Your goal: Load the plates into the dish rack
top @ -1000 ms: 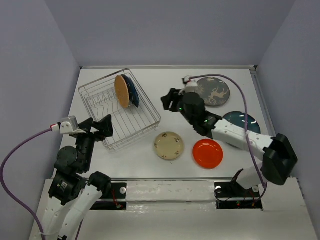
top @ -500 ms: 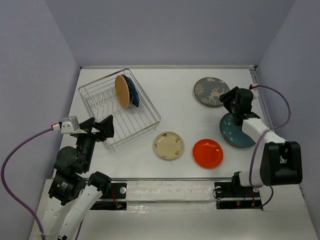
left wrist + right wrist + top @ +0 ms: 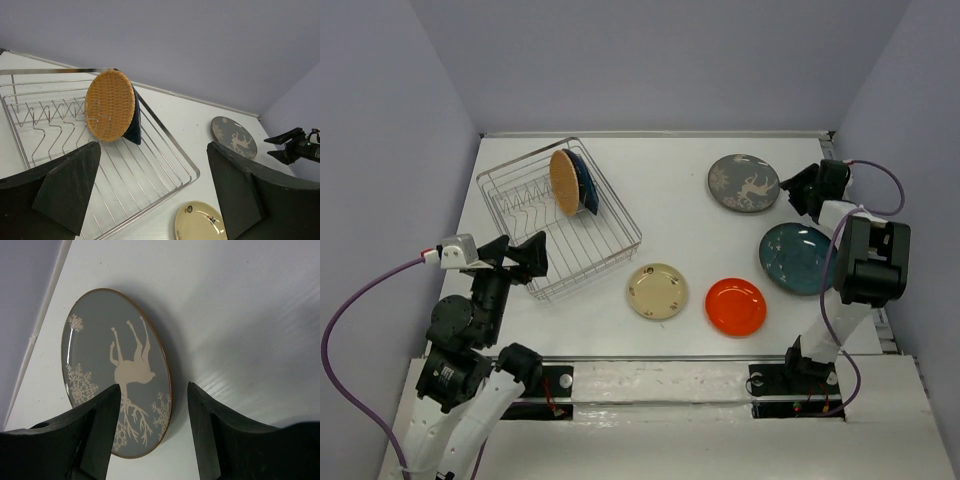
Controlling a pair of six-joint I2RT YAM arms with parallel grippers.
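Note:
The grey plate's opposite edge should stay free to slot in, so the robot's right gripper will grab the grey plate's rim [image 3: 778, 187] on the side away from the dish rack [image 3: 535, 200].
The dish rack [image 3: 535, 200] stands at the back left, with the tan wicker plate [image 3: 563, 181] and the navy plate [image 3: 586, 182] upright in it. The grey patterned plate [image 3: 744, 183], teal plate [image 3: 797, 258], cream plate [image 3: 657, 291] and orange-red plate [image 3: 736, 306] lie flat on the table. My right gripper [image 3: 798, 190] is open and empty, low at the grey plate's right edge. In the right wrist view, the grey plate's [image 3: 117, 370] rim lies between the open fingers of the right gripper [image 3: 154, 435]. My left gripper [image 3: 530, 255] is open and empty by the rack's near corner.
In the left wrist view, the rack [image 3: 165, 150] holds the tan plate [image 3: 110, 105] in front of the navy plate [image 3: 134, 120], with bare tines to their left. The grey plate [image 3: 234, 136] and cream plate [image 3: 200, 222] also show there. Walls enclose the table on three sides.
My right arm swung from the table's middle near the rack to the far right, uncovering the teal plate, and now sits at the grey plate's edge. The left arm has not moved.

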